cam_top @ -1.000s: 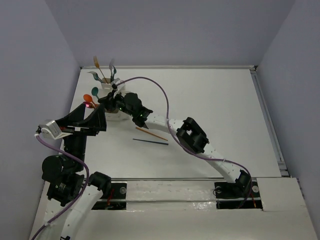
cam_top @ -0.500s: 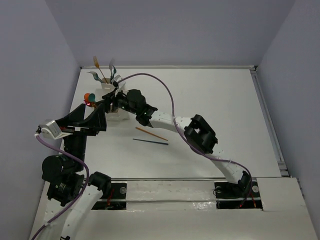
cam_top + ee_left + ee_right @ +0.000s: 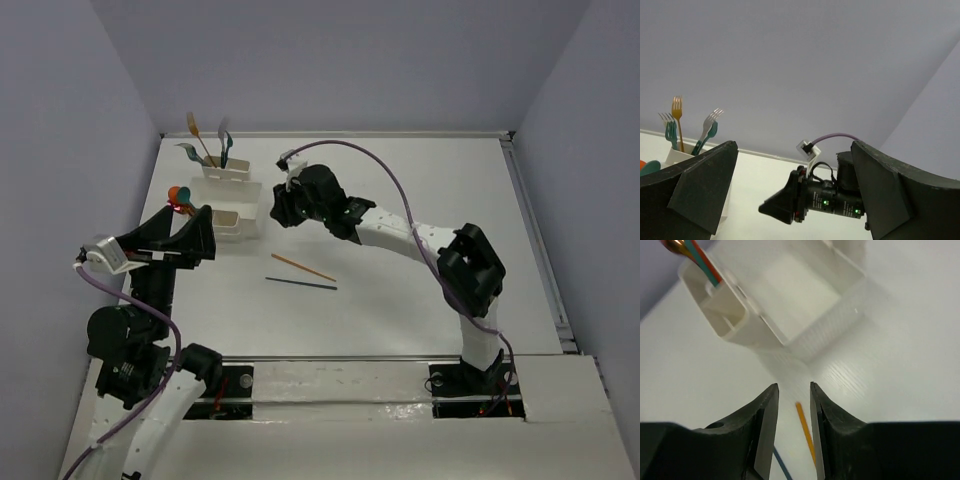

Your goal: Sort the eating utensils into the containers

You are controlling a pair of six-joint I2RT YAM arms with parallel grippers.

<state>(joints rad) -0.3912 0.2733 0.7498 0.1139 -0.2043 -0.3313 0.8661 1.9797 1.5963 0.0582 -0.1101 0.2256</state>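
The right gripper grabs the orange stick near its bin-side end [image 3: 282, 259] [image 3: 802, 416] next, which leaves the stick's far end free to go into the narrow container with the spoons.
An orange stick [image 3: 302, 267] and a dark blue stick [image 3: 300, 284] lie on the white table. The narrow bin [image 3: 228, 172] at the back left holds several upright forks [image 3: 205, 140]. The wider bin [image 3: 237, 222] stands in front of it, with a narrow divided container on its near side. Orange and teal spoons [image 3: 179, 194] stick up from the left end of that divided container. My right gripper [image 3: 278, 214] hovers just right of the wider bin, open and empty. In the right wrist view the right gripper [image 3: 794, 386] has the orange stick [image 3: 805, 430] below its gap, the blue stick [image 3: 780, 466] beside it and the wider bin [image 3: 790, 300] ahead. My left gripper [image 3: 207, 237] is wide open and empty.
The left wrist view shows the left gripper [image 3: 793, 145] facing the forks [image 3: 676, 117], the narrow bin [image 3: 680, 152] and the right gripper [image 3: 790, 205]. A raised rail [image 3: 535, 230] runs along the table's right edge. Grey walls close in the back and sides.
My right gripper has drawn back to the right, from over the bins to a spot just right of the wider bin. The left arm and the two sticks have not moved.
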